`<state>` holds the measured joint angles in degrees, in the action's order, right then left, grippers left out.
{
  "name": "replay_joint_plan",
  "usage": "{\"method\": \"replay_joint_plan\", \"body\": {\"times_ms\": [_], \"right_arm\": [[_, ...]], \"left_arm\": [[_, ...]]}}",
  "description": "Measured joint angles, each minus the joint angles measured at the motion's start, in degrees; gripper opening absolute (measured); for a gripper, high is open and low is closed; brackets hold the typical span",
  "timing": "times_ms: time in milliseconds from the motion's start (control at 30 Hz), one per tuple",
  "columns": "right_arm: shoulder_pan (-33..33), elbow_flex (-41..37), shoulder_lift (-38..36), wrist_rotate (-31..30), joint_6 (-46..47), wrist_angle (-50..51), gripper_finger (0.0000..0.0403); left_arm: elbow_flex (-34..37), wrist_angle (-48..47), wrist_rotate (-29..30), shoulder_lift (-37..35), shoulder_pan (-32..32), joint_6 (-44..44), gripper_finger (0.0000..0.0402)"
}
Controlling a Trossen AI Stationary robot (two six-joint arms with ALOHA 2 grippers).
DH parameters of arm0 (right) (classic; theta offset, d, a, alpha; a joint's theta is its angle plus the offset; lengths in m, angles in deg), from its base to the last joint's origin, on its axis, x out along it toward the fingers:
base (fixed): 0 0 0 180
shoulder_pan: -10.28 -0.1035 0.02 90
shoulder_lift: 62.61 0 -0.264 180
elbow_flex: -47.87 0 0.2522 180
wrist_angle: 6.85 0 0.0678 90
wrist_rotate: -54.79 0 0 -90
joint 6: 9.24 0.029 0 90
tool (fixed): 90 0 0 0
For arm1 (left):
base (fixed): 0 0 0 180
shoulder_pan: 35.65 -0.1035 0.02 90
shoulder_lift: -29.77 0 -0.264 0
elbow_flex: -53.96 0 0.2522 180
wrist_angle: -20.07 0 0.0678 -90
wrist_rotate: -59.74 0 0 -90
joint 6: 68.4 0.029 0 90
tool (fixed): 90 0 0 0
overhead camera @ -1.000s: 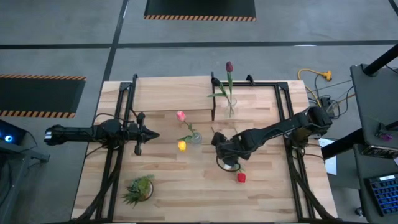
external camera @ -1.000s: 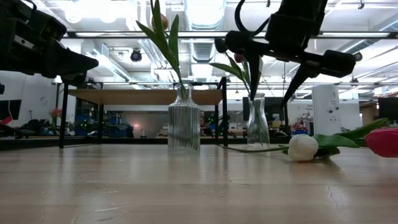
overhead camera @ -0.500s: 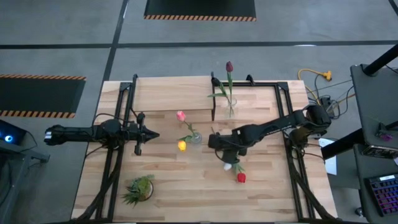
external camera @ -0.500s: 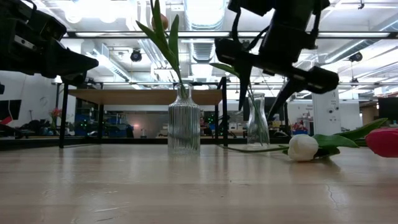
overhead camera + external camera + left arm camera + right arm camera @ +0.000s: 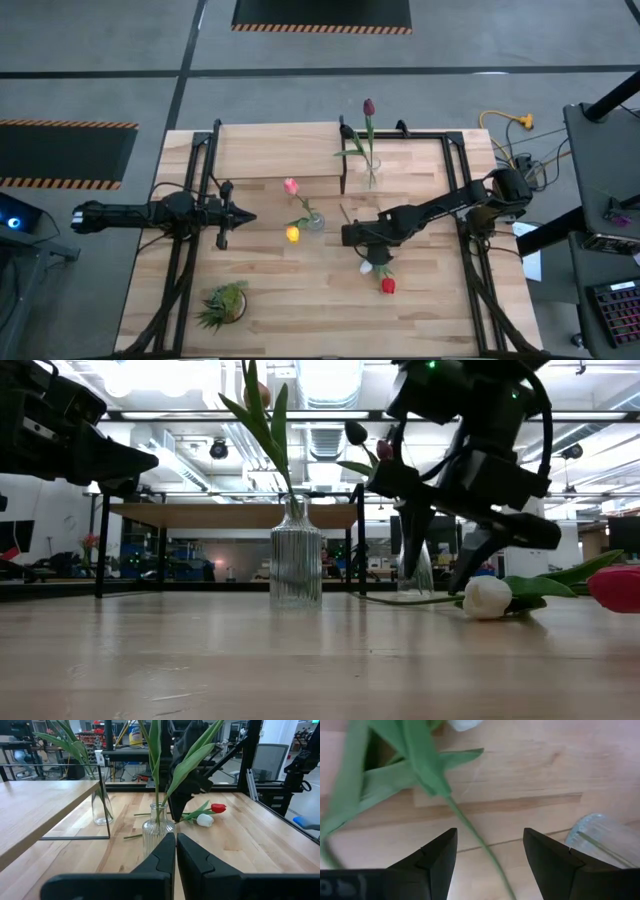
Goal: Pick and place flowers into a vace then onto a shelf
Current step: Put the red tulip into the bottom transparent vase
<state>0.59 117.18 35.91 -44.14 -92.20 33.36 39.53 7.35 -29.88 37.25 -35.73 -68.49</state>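
Observation:
The red tulip needs to go in the ribbed vase (image 5: pixel 315 221), so I should next grip it with my right gripper by its green stem below the leaves.
A white tulip (image 5: pixel 367 267) and a red tulip (image 5: pixel 388 286) lie flat on the table, stems side by side. My right gripper (image 5: pixel 490 856) is open, pointing down, with one finger on each side of a green stem (image 5: pixel 470 827), apart from it. In the low view, my right gripper (image 5: pixel 442 558) hangs just above the table beside the white head (image 5: pixel 487 597). A ribbed vase (image 5: pixel 315 221) holds the pink tulip (image 5: pixel 291 186) and the orange-yellow tulip (image 5: pixel 292 234). A slim vase (image 5: pixel 372 172) holds the maroon tulip (image 5: pixel 368 106). My left gripper (image 5: pixel 246 216) waits shut, left of the ribbed vase.
The pale shelf board (image 5: pixel 280 150) on black legs stands at the table's far side, with the slim vase on the table by its right end. A spiky tuft plant (image 5: pixel 225 303) sits near the front left. Bare planks lie in front of the ribbed vase.
My right gripper has come down close to the table, tipping its fingers downward. The white head, covered a second ago in the high view, now shows.

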Motion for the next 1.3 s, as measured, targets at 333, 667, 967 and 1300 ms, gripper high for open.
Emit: {"method": "replay_joint_plan", "body": {"times_ms": [333, 667, 967, 1300], "right_arm": [[0.0, -2.4, 1.1, 1.7, -0.2, -6.2, 0.0219], [-0.1, 0.0, 6.0, 1.5, -0.2, -5.1, 0.0219], [0.0, 1.3, 6.5, 3.4, 0.0, -4.6, 0.0193], [0.0, 1.2, 7.4, 3.5, 0.5, -2.6, 0.0086]], "left_arm": [[0.0, 0.0, 0.0, 0.0, 0.0, 0.0, 0.0000], [0.0, 0.0, 0.0, 0.0, 0.0, 0.0, 0.0000], [0.0, 0.0, 0.0, 0.0, 0.0, 0.0, 0.0000], [0.0, 0.0, 0.0, 0.0, 0.0, 0.0, 0.0000]]}}
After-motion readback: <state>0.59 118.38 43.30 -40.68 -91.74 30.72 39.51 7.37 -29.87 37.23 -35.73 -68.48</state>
